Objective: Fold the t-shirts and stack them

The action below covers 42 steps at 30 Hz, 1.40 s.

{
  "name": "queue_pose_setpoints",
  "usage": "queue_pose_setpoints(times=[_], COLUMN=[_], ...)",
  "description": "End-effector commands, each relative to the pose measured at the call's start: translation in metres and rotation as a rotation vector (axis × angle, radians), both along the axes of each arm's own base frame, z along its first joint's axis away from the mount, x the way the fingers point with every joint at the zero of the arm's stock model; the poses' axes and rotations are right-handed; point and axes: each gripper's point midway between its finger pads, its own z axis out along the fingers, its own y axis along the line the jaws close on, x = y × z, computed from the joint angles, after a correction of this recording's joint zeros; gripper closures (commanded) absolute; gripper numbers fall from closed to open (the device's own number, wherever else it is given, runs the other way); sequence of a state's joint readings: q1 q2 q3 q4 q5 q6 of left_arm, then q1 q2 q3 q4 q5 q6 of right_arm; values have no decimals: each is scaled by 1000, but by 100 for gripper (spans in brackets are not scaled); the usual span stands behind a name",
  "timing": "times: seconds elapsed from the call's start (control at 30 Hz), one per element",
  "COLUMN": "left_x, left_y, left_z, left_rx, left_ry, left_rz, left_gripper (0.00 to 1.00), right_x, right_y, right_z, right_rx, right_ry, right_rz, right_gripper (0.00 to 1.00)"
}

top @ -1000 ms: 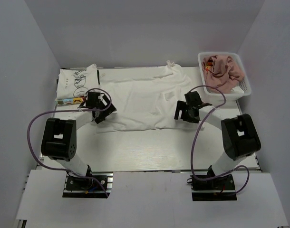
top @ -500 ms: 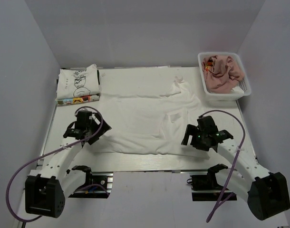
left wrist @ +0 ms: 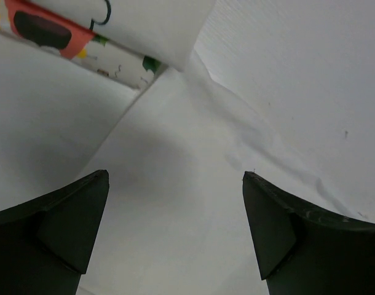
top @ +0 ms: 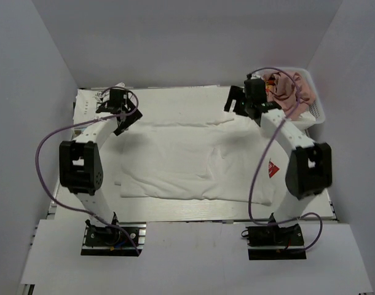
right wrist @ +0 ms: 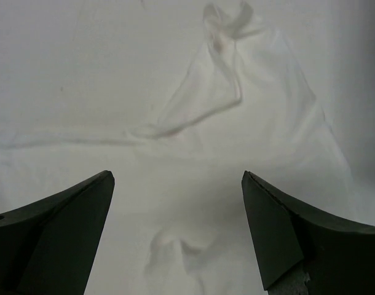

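Note:
I should next pick up the white t-shirt with my left gripper by its far corner beside the folded tee, so that I can fold its far edge nearer.
A white t-shirt (top: 187, 153) lies spread across the table's middle, and a bit of red print (top: 273, 168) shows at its right edge. My left gripper (top: 126, 117) is open and empty above its far left corner (left wrist: 193, 141). My right gripper (top: 238, 102) is open and empty above the far right part, near a crumpled sleeve (right wrist: 230, 74). The folded white tee with the black drawing (top: 89, 109) lies at the back left, and its coloured edge shows in the left wrist view (left wrist: 83, 37). The dusty-pink tee (top: 289, 89) lies bunched in the basket.
The white lattice basket (top: 313, 120) stands at the back right, close to my right arm. Grey walls enclose the table on three sides. Purple cables loop off both arms.
Both arms have swung from the shirt's near edge to its far edge. The shirt lies closer to the near edge than a second ago.

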<state>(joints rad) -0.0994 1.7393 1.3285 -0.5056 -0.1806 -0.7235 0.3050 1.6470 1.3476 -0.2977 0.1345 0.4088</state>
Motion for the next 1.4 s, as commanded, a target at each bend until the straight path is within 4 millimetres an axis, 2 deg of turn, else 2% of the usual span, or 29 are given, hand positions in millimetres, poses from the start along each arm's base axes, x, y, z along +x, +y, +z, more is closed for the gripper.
queue_pose_setpoints(times=[0.0, 0.03, 0.07, 0.1, 0.13, 0.17, 0.2, 0.23, 0.27, 0.37, 0.4, 0.57, 0.67, 0.77, 0.8, 0.87, 0.9, 0.97, 1.0, 1.03, 1.07, 1.1, 1.13, 1.17, 1.2, 1.23, 1.27, 1.3, 1.37], left_x=[31, 46, 54, 60, 73, 78, 82, 88, 91, 90, 89, 93, 95, 97, 101, 101, 102, 101, 94, 91, 90, 82, 79, 76, 71, 72, 69, 69, 74], left_y=[18, 17, 15, 13, 6, -2, -7, -10, -12, -12, -15, -25, -33, -32, -33, -32, -32, -36, -42, -42, -42, -41, -39, -39, -38, -38, -38, -38, -37], left_z=[17, 12, 9, 7, 1, -1, -6, -6, -24, -43, -55, -61, -71, -85, -83, -93, -89, -94, -100, -103, -95, -100, -99, -99, -103, -96, -99, -99, -92], left_rx=[93, 117, 120, 126, 136, 141, 123, 115, 99, 82, 69, 27, 8, 5, -2, -8, -8, -24, -32, -37, -38, -36, -33, -33, -32, -33, -32, -32, -26], left_ry=[-43, -45, -48, -45, -44, -43, -34, -33, -4, 62, 85, 67, 85, 116, 111, 134, 131, 142, 167, 176, 165, 186, 188, 192, 200, 186, 197, 197, 182], left_rz=[4, -22, -50, -71, -94, -133, -152, -159, -157, -119, -132, -121, -120, -98, -90, -63, -63, -75, -91, -83, -83, -82, -67, -67, -67, -67, -67, -67, -62], left_gripper=[0, 0, 2, 3, 6, 8, 8, 10, 10, 13, 14, 14, 16, 20, 25, 30, 37, 44, 48, 61, 67, 72, 82, 86, 89, 94, 98, 100, 100], right_x=[50, 72, 81, 88, 110, 112, 122, 129, 134, 144, 146, 149, 152, 155, 156, 160, 162, 169, 173, 178, 184, 188, 196, 199, 200, 203, 204, 207, 212], right_y=[-3, 2, -1, -1, 2, -6, -9, -11, -13, -17, -22, -26, -28, -24, -24, -25, -22, -19, -19, -17, -16, -12, -11, -9, -3, -1, 1, 5, 1], right_z=[-13, 3, -20, -21, -20, -26, -16, -19, -25, -26, -28, -39, -49, -56, -58, -65, -65, -71, -72, -83, -79, -87, -76, -93, -93, -95, -98, -96, -95], right_rx=[-52, -47, -78, -94, -104, -129, -148, -168, -183, -208, -208, -206, -196, -186, -185, -191, -189, -191, -194, -190, -181, -171, -157, -153, -126, -118, -101, -75, -66], right_ry=[-1, -38, 9, 9, -12, 10, -18, -25, -25, -60, -63, -49, -40, -38, -37, -44, -51, -64, -74, -70, -93, -93, -119, -101, -103, -107, -104, -121, -136], right_rz=[18, 20, 30, 28, 28, 16, 8, 4, -5, -12, -26, -36, -38, -25, -25, -16, -9, 2, -1, 4, -3, 7, 1, 5, 13, 15, 11, 8, -22], right_gripper=[10, 10, 10, 10, 10, 10, 10, 10, 10, 10, 10, 10, 10, 10, 10, 10, 10, 10, 10, 10, 10, 10, 10, 10, 11, 13, 18, 33, 50])
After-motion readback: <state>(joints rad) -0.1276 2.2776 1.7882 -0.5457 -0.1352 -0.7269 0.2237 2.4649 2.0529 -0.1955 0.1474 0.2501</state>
